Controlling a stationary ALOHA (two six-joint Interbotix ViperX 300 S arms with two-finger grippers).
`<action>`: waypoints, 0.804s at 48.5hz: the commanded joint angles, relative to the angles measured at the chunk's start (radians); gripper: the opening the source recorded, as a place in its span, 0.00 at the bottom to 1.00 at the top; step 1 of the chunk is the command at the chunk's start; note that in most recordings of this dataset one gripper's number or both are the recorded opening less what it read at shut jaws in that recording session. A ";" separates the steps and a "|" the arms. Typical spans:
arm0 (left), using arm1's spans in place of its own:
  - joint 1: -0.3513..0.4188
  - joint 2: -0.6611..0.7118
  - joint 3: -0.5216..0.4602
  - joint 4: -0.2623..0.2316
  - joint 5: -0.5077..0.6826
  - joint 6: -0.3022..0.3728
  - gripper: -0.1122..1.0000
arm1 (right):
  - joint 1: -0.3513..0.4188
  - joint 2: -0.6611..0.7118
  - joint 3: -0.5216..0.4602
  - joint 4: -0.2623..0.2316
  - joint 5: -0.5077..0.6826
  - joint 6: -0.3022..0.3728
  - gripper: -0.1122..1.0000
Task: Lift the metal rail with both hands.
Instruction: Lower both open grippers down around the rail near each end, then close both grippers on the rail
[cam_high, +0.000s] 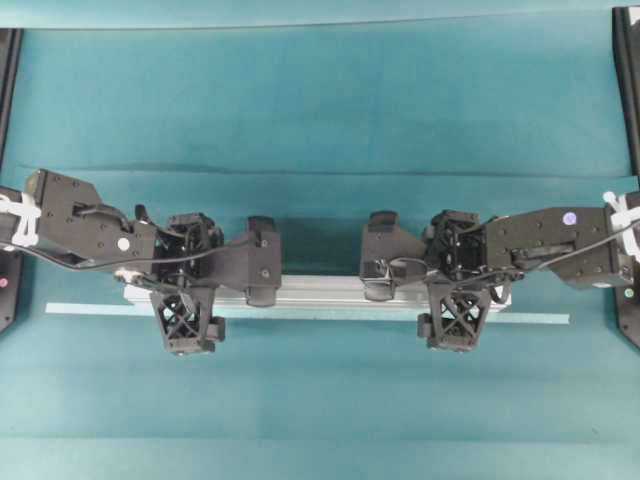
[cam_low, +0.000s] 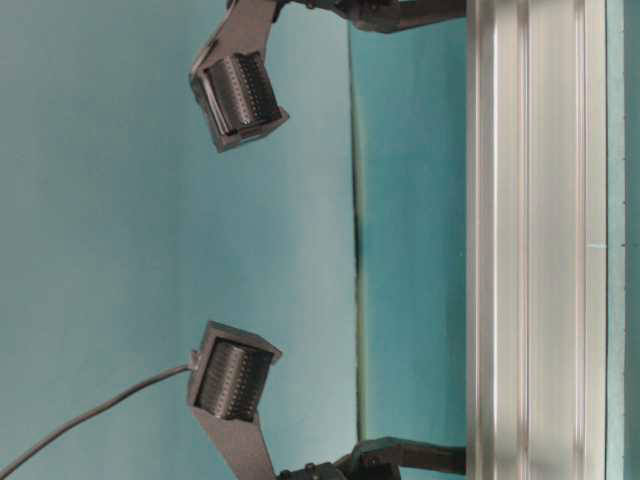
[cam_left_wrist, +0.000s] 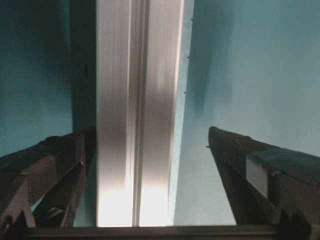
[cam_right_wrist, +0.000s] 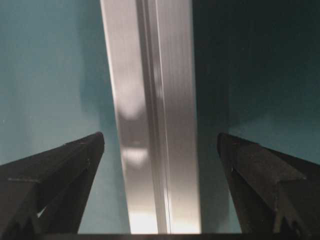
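Note:
I should close my right gripper on the metal rail (cam_high: 320, 291) now, because my fingers are on both sides of the rail.
The metal rail (cam_high: 320, 291) is a grooved silver bar lying flat across the middle of the teal table, also seen in the table-level view (cam_low: 530, 240). My left gripper (cam_high: 190, 287) hangs over its left part and my right gripper (cam_high: 458, 283) over its right part. In the left wrist view the rail (cam_left_wrist: 137, 100) runs between the open left gripper (cam_left_wrist: 152, 131), close beside one finger (cam_left_wrist: 55, 167) and well apart from the other. In the right wrist view the rail (cam_right_wrist: 155, 100) passes between the open right gripper (cam_right_wrist: 161, 136) with gaps on both sides. Neither holds anything.
A thin pale tape line (cam_high: 90, 309) runs along the table just in front of the rail and reaches beyond both its ends. Black frame posts (cam_high: 628, 80) stand at the table's far corners. A fold in the teal cloth (cam_high: 320, 170) crosses behind the arms.

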 joint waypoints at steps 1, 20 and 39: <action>0.000 -0.009 0.002 0.002 -0.005 -0.003 0.99 | 0.003 0.014 -0.005 -0.002 -0.017 -0.006 1.00; 0.000 -0.012 0.012 0.003 -0.002 0.002 0.99 | -0.009 0.025 0.006 -0.002 -0.025 -0.006 0.99; -0.003 -0.018 0.012 0.002 -0.023 -0.012 0.63 | -0.018 0.025 0.002 0.003 -0.035 0.000 0.64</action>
